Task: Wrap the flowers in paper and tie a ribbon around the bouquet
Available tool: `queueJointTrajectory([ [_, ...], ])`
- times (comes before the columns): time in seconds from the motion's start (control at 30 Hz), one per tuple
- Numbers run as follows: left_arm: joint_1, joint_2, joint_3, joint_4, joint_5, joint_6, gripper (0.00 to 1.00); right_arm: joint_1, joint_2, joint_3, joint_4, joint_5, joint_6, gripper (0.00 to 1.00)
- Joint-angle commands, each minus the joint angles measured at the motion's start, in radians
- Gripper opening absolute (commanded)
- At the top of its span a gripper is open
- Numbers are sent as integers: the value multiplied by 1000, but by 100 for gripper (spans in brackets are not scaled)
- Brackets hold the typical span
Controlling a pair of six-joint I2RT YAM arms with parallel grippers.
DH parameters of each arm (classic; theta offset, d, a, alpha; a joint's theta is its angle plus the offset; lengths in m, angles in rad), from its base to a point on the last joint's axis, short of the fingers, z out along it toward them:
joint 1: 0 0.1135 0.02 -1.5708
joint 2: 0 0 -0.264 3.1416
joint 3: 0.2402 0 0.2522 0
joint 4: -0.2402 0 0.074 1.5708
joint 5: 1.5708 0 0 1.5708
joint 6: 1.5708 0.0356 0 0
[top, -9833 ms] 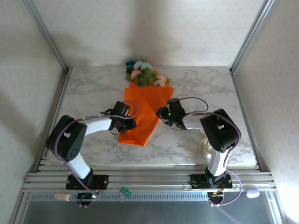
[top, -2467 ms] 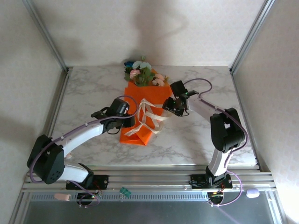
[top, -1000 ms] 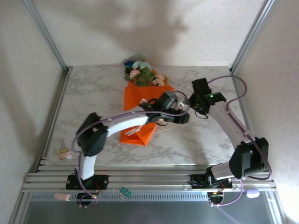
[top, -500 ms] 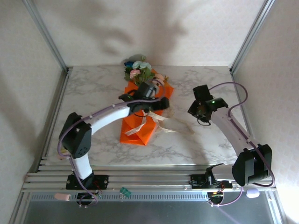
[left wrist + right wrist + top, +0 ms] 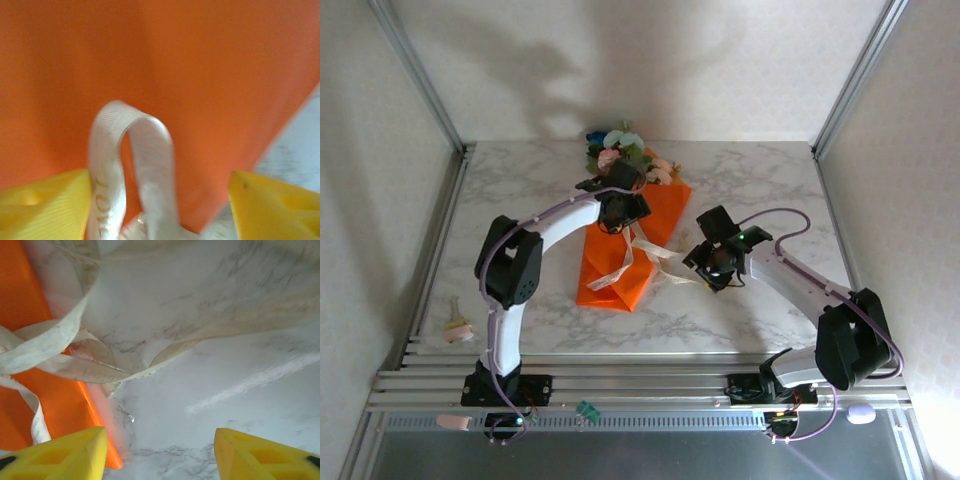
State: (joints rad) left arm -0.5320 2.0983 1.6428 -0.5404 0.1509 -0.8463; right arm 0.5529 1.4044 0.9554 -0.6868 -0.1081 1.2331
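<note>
The cream ribbon (image 5: 650,252) has a standing loop, and my left gripper should pinch the ribbon there to draw it around the bouquet, leaving the ribbon's trailing parts free.
The bouquet (image 5: 620,255) lies mid-table as an orange paper cone, its tip toward me. The flowers (image 5: 620,152) stick out of its far, wide end. The cream ribbon (image 5: 650,252) crosses the cone in loose loops and trails off to the right on the marble. My left gripper (image 5: 620,212) hovers open over the upper cone. In the left wrist view, a ribbon loop (image 5: 132,165) stands between its yellow fingers (image 5: 45,207), against the orange paper (image 5: 200,75). My right gripper (image 5: 706,265) is open over bare marble, by the ribbon's trailing strands (image 5: 75,362) and the paper's edge (image 5: 95,425).
A small clip-like object (image 5: 456,327) lies by the left rail. Aluminium posts and white walls close in the table (image 5: 760,190) on three sides. Bare marble stretches to the right and far left of the cone.
The left gripper has swung back from right of the cone to over its upper part. The right gripper has come nearer and leftward, toward the ribbon's trailing end.
</note>
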Motion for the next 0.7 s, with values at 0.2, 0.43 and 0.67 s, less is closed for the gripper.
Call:
queueJointTrajectory([
  [0.2, 4, 32, -50, 21, 11, 50, 11, 26, 128, -33, 149, -53, 262, 60],
  [0.43, 5, -105, -105, 8, -13, 60, 0, -10, 285, 0, 262, -35, 322, 57],
  [0.67, 17, -225, -186, -14, 27, 52, 9, -58, 324, 82, 172, 47, 191, 0],
])
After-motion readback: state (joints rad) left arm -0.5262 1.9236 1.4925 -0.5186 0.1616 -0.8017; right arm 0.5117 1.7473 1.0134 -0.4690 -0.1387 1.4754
